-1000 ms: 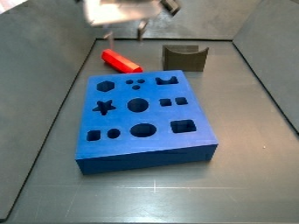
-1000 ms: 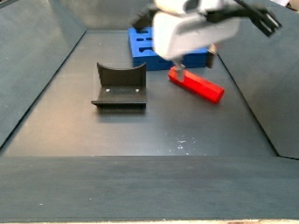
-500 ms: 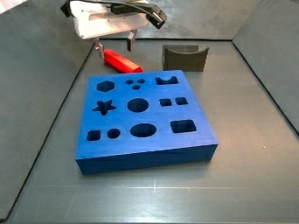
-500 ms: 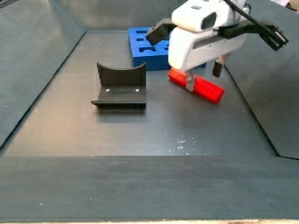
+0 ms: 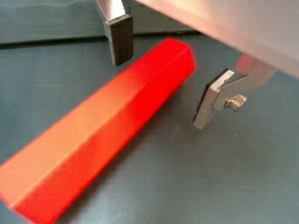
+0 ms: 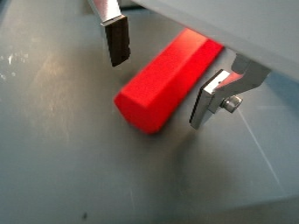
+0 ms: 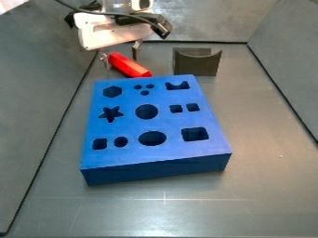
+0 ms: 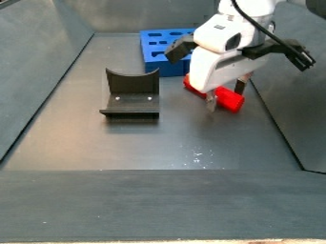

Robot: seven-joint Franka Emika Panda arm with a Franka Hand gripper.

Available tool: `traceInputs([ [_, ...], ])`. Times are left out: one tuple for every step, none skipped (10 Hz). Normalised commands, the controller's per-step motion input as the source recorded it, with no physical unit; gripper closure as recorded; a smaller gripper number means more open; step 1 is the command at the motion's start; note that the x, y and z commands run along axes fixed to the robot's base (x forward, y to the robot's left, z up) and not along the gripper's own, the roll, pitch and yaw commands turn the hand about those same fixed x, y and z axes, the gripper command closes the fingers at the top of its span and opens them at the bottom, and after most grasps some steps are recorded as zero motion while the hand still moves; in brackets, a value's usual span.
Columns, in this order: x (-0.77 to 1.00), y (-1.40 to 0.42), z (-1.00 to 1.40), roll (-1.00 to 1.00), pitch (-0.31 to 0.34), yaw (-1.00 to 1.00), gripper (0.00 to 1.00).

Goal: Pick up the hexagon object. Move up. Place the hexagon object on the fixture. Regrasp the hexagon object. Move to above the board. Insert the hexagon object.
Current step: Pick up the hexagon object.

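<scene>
The red hexagon object is next for my gripper to grab by its flat long sides near one end (image 7: 118,60). Then my gripper will set it on the fixture (image 7: 196,60).
The red hexagon object (image 5: 111,118) lies flat on the dark floor, behind the far left corner of the blue board (image 7: 155,125). It also shows in the wrist view (image 6: 170,79) and in both side views (image 7: 128,65) (image 8: 231,97). My gripper (image 5: 163,74) is low over it and open. One finger (image 5: 117,39) stands on one side of the peg and the other finger (image 5: 214,101) on the other side, both apart from it. The gripper also shows in the wrist view (image 6: 162,70) and in both side views (image 7: 119,54) (image 8: 219,93). The fixture (image 7: 196,60) stands empty.
The fixture (image 8: 130,93) sits apart from the peg, beyond the board's far right corner. The board (image 8: 159,46) lies just beside the peg. Sloped grey walls enclose the floor on all sides.
My gripper has come down from above the peg, so its open fingers now stand on either side of it. The peg, board and fixture have not moved.
</scene>
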Motion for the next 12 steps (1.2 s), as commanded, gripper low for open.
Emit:
traceInputs([
  [0.00, 0.00, 0.00, 0.00, 0.000, 0.00, 0.00],
  [0.00, 0.00, 0.00, 0.00, 0.000, 0.00, 1.00],
  [0.00, 0.00, 0.00, 0.00, 0.000, 0.00, 1.00],
  [0.00, 0.00, 0.00, 0.00, 0.000, 0.00, 1.00],
  [0.00, 0.00, 0.00, 0.00, 0.000, 0.00, 1.00],
  [0.00, 0.00, 0.00, 0.00, 0.000, 0.00, 1.00],
  [0.00, 0.00, 0.00, 0.00, 0.000, 0.00, 1.00],
  [0.00, 0.00, 0.00, 0.00, 0.000, 0.00, 1.00],
  [0.00, 0.00, 0.00, 0.00, 0.000, 0.00, 1.00],
  [0.00, 0.00, 0.00, 0.00, 0.000, 0.00, 1.00],
  [0.00, 0.00, 0.00, 0.00, 0.000, 0.00, 1.00],
  [0.00, 0.00, 0.00, 0.00, 0.000, 0.00, 1.00],
])
